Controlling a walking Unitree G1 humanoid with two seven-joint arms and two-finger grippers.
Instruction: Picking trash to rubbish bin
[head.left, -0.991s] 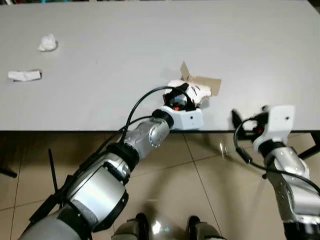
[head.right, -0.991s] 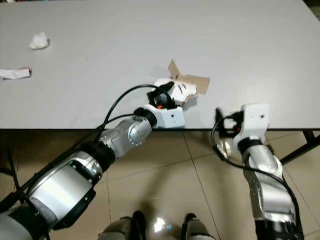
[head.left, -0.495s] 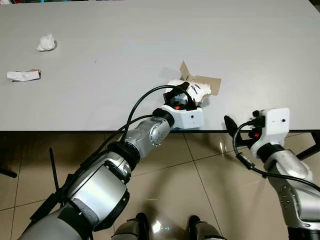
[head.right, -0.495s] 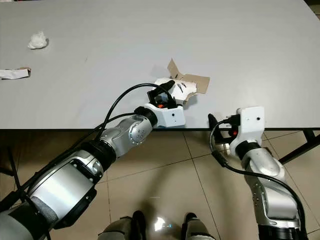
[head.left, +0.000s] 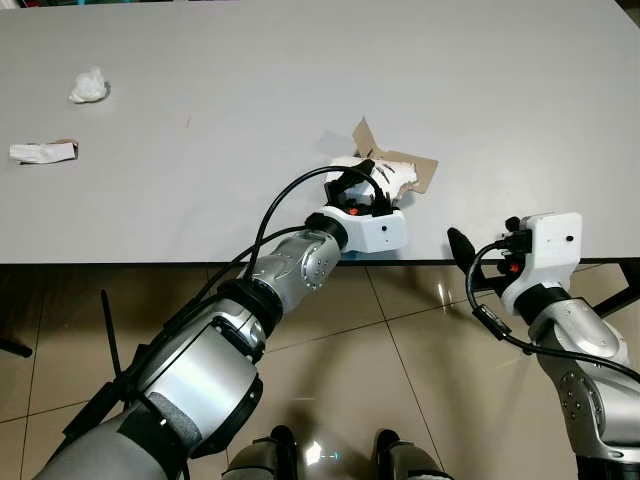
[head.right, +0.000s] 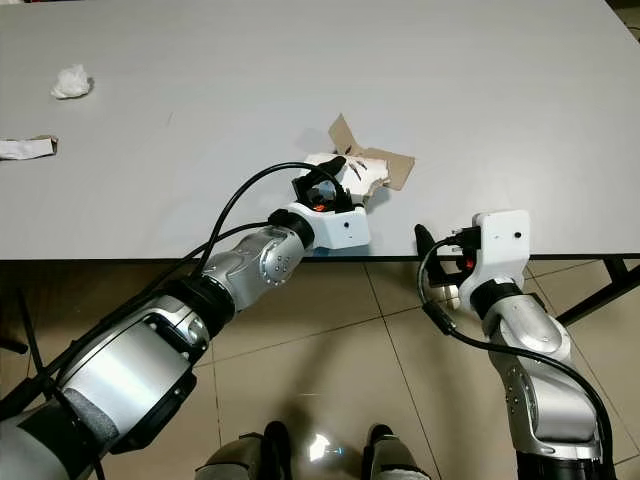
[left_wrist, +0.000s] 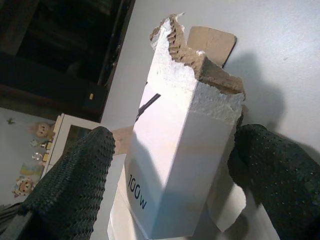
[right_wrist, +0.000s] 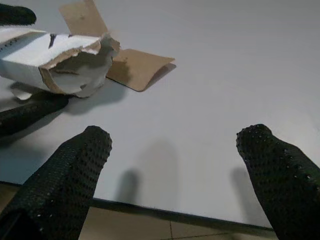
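Next, my left gripper grabs the carton by its smooth sides behind the torn end (left_wrist: 200, 65) to put the carton (left_wrist: 175, 140) in the rubbish bin.
A torn white carton (head.left: 392, 172) with brown cardboard flaps lies on the grey table (head.left: 250, 100), close to its front edge. My left gripper (head.left: 362, 186) reaches over that edge and stands open, one black finger on each side of the carton (left_wrist: 175, 140). One finger (left_wrist: 270, 170) touches its side and the other finger (left_wrist: 75, 175) is a little apart. My right gripper (right_wrist: 172, 165) hangs open at the table's front edge, to the right of the carton (right_wrist: 55, 55), holding nothing. Its black fingertip (head.left: 458, 243) pokes out just over the edge.
A crumpled white tissue (head.left: 88, 86) and a flat scrap of paper (head.left: 42, 152) lie at the table's far left. Tiled floor (head.left: 400, 380) runs under the table, with a dark table leg (head.left: 620, 278) at the right.
My left gripper has slid slightly further along the carton. The right gripper shifted a little at the table edge a second ago and has held there since. The camera shifted slightly.
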